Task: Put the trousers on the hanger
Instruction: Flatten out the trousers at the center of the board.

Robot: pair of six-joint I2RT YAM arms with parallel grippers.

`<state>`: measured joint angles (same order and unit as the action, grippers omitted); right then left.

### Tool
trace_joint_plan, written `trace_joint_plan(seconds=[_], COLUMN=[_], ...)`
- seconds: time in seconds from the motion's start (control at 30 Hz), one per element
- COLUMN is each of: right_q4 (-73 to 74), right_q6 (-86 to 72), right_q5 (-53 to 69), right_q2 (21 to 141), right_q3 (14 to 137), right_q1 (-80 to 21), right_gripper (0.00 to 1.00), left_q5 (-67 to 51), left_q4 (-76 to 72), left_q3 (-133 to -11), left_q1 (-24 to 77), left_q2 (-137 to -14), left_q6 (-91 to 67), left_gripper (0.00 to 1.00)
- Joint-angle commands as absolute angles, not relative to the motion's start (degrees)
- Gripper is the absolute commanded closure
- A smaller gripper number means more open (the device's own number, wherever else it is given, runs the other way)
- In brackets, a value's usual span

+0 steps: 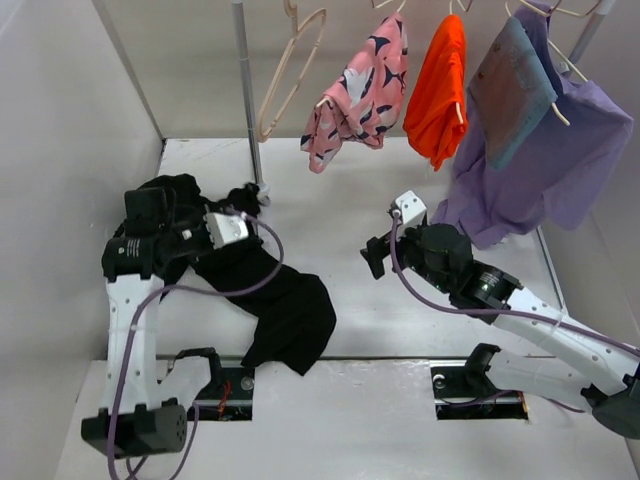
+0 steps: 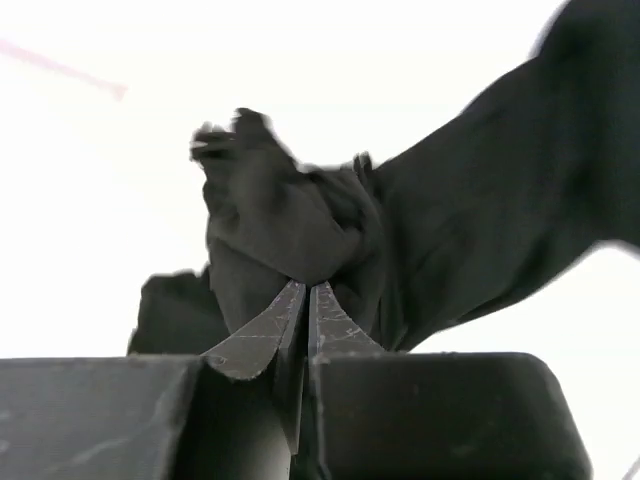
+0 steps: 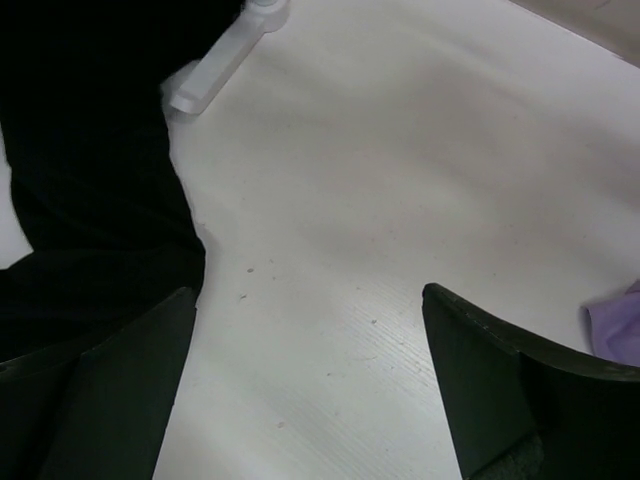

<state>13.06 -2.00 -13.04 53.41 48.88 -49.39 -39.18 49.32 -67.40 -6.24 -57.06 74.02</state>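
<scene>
Next, my right gripper grabs the bunched end of the trousers to stretch them straight for the hanger, as my left gripper has that bunched end.
The black trousers (image 1: 285,305) lie crumpled on the white table at the left, one end bunched and lifted near the rack pole. My left gripper (image 1: 247,200) is shut on that bunched end; in the left wrist view the fingertips (image 2: 290,300) meet on a fold of the trousers (image 2: 440,220). The empty beige plastic hanger (image 1: 290,75) hangs from the rail at the back left, above and beyond the left gripper. My right gripper (image 1: 374,256) is open and empty over the bare table at mid-centre; its view (image 3: 308,292) shows the trousers (image 3: 90,150) to its left.
A grey rack pole (image 1: 247,90) stands right behind the left gripper, its white foot (image 3: 225,65) on the table. Hangers carry a pink patterned garment (image 1: 358,95), an orange garment (image 1: 440,90) and a purple shirt (image 1: 540,160), whose hem (image 3: 615,325) hangs near the right gripper. White walls enclose the table.
</scene>
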Motion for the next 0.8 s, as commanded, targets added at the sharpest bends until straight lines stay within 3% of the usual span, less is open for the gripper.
trace_joint_plan(seconds=[0.0, 0.1, 0.2, 0.33, 0.4, 0.47, 0.57, 0.77], right_q4=[11.78, 11.78, 6.70, -3.16, -3.16, -2.55, -2.55, -2.99], right_q6=[-3.07, -8.08, -8.70, -16.05, -13.83, -4.06, -2.81, -1.42], right_q5=[-20.07, -37.88, -47.70, -56.50, -47.09, -25.89, -8.60, 2.02], right_q2=[53.96, 54.67, 52.30, 48.52, 46.07, 44.83, 45.87, 59.38], right_q3=[49.83, 51.23, 49.58, 44.83, 43.59, 43.59, 43.59, 49.03], right_q1=[-50.27, -50.27, -50.27, -50.27, -50.27, -50.27, -50.27, -55.54], right_gripper=[0.00, 0.00, 0.00, 0.00, 0.00, 0.00, 0.00, 0.00], left_q5=[-50.42, -58.75, -68.34, -69.79, -67.95, -64.53, -56.91, -39.05], left_q4=[64.95, 64.08, 59.87, 54.33, 49.08, 43.62, 32.09, 30.94], left_q3=[-71.02, -73.12, -76.28, -77.43, -75.43, -72.88, -72.16, -75.15], left_q1=[-1.77, 3.59, 4.13, 4.13, 4.13, 4.13, 6.40, 23.16], left_q2=[-51.52, -47.12, -47.98, -51.23, -51.94, -52.55, -54.75, -63.61], left_q6=[83.41, 80.26, 70.86, 62.41, 59.34, 52.24, 43.70, 40.44], left_gripper=[1.00, 1.00, 1.00, 1.00, 1.00, 1.00, 1.00, 1.00])
